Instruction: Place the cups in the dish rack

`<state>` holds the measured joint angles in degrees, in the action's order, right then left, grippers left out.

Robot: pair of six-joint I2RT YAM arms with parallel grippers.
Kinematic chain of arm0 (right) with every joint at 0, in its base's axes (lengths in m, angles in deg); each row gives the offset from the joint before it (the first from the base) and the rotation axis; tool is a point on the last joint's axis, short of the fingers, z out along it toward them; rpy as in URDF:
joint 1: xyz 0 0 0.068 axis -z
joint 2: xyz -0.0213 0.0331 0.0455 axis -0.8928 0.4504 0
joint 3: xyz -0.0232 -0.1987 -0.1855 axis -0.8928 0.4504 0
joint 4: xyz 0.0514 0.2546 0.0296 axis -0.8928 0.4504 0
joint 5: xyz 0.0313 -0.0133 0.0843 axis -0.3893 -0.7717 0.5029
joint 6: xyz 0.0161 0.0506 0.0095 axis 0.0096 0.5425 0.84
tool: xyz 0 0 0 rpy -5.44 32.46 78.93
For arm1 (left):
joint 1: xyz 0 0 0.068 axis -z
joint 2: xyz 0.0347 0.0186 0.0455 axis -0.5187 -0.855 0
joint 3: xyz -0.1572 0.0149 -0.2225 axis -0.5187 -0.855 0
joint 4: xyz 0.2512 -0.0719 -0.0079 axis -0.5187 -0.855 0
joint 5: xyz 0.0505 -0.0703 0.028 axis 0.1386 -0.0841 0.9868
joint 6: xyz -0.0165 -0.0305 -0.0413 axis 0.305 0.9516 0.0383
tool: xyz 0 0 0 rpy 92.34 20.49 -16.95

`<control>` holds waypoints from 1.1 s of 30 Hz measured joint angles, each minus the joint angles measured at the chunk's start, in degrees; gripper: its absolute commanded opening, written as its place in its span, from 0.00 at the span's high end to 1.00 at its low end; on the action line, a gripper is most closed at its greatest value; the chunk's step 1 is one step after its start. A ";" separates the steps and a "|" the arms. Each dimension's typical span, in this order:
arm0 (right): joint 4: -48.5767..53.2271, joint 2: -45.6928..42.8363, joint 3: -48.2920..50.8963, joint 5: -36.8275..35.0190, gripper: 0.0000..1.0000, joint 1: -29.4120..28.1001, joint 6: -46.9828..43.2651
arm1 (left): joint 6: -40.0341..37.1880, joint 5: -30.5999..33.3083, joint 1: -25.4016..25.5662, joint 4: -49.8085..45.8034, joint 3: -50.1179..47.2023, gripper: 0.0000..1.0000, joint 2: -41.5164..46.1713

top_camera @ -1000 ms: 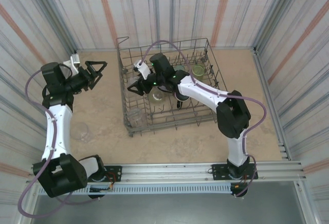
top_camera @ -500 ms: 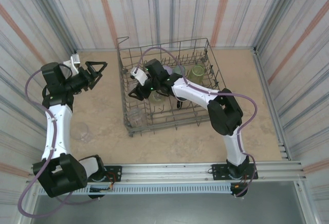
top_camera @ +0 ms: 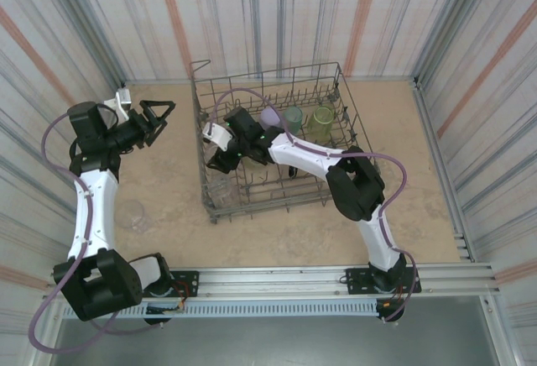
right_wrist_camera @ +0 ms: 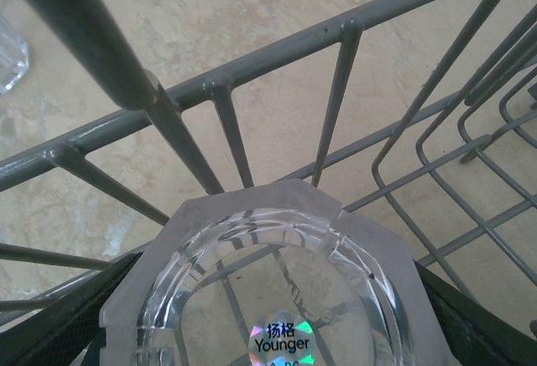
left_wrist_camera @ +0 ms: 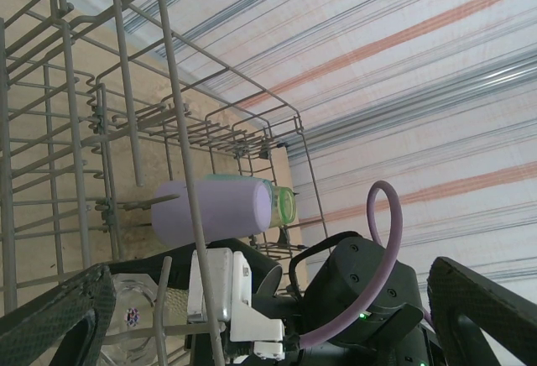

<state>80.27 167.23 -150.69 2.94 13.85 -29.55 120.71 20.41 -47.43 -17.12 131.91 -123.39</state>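
Observation:
The clear cup is inside the rack's side wires, above the rack's bottom wires, and would end in the rack's corner, so my right gripper should open now.
My right gripper (top_camera: pixel 218 154) reaches into the left part of the grey wire dish rack (top_camera: pixel 268 202) and is shut on a clear cup (right_wrist_camera: pixel 277 299), a faceted tumbler with a round sticker on its base. The cup sits just inside the rack's wall wires (right_wrist_camera: pixel 336 39). A lavender cup (top_camera: pixel 270 117), a teal cup (top_camera: pixel 292 116) and a yellow-green cup (top_camera: pixel 322 117) stand at the rack's back. My left gripper (top_camera: pixel 156 117) hovers open and empty left of the rack. It faces the lavender cup (left_wrist_camera: pixel 210 211) through the wires.
One clear cup (top_camera: pixel 132 213) stands on the table left of the rack, beside the left arm. Another clear cup (top_camera: pixel 220 188) sits in the rack's near-left corner. Corrugated walls close in the table on three sides.
The right gripper has lowered the clear cup into the rack beside its left wall, uncovering the lavender and teal cups. The left arm has stayed still.

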 measured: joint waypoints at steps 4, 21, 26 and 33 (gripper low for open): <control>0.02 0.02 0.00 -1.44 0.40 -0.48 -0.63 | 0.00 0.00 0.00 0.00 0.00 0.01 0.00; -0.55 -1.14 0.37 -1.27 0.01 -0.55 3.82 | 0.00 0.00 0.00 0.00 0.00 0.01 0.39; -1.49 -3.30 1.44 -1.33 0.01 -0.52 5.44 | 0.02 0.00 0.00 0.00 0.00 0.01 0.42; -1.90 -4.83 1.75 -2.29 0.01 -0.52 7.26 | 0.02 0.48 -0.50 -0.33 0.00 0.01 1.07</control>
<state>78.37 162.40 -148.95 0.64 13.32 -22.30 120.73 20.89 -47.93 -17.45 131.91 -122.32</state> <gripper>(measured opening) 0.988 0.986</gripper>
